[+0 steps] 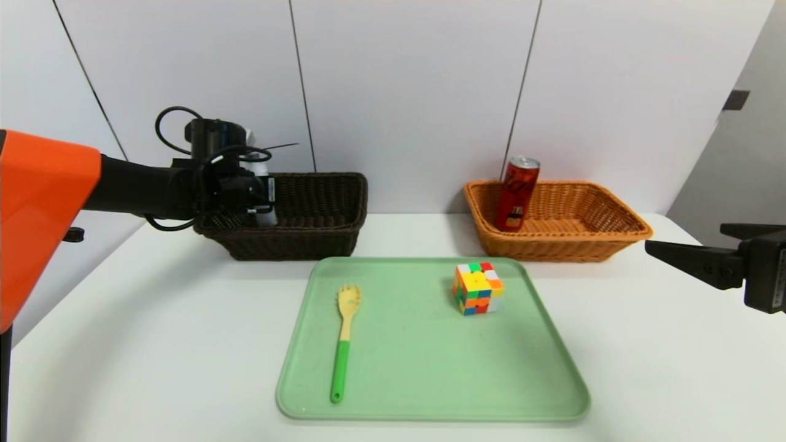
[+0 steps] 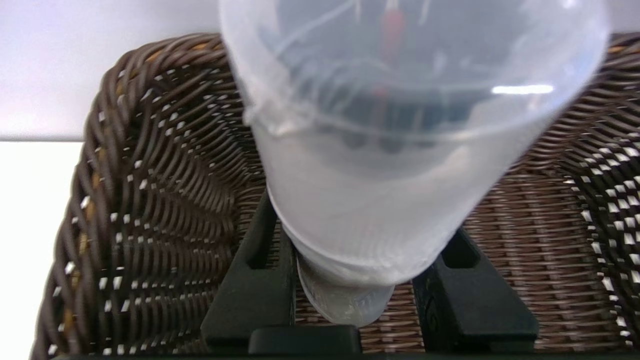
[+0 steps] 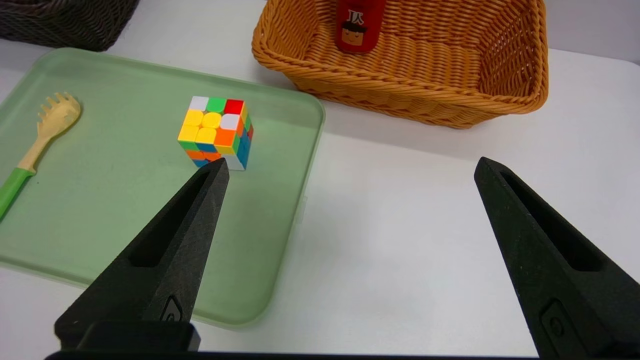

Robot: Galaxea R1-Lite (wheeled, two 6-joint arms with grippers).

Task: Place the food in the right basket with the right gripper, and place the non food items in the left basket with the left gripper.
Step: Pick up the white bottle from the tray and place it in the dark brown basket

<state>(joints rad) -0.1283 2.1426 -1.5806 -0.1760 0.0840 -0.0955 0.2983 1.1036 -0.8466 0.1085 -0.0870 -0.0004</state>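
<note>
The white bottle would rest in the dark basket if I opened my left gripper now, since the bottle's base is inside the dark basket's rim, over its woven bottom.
My left gripper is shut on the white translucent bottle, held upright above the floor of the dark brown left basket. The bottle's end points down between the black fingers. The red drink can stands in the far-left corner of the orange-tan right basket. On the green tray lie the yellow pasta fork with its green handle and the puzzle cube. Beside the tray's right edge, my right gripper hovers open and empty over bare table.
The green tray sits in the middle of the white table, in front of both baskets. A white panelled wall stands close behind the baskets. Bare table lies to the tray's left and right.
</note>
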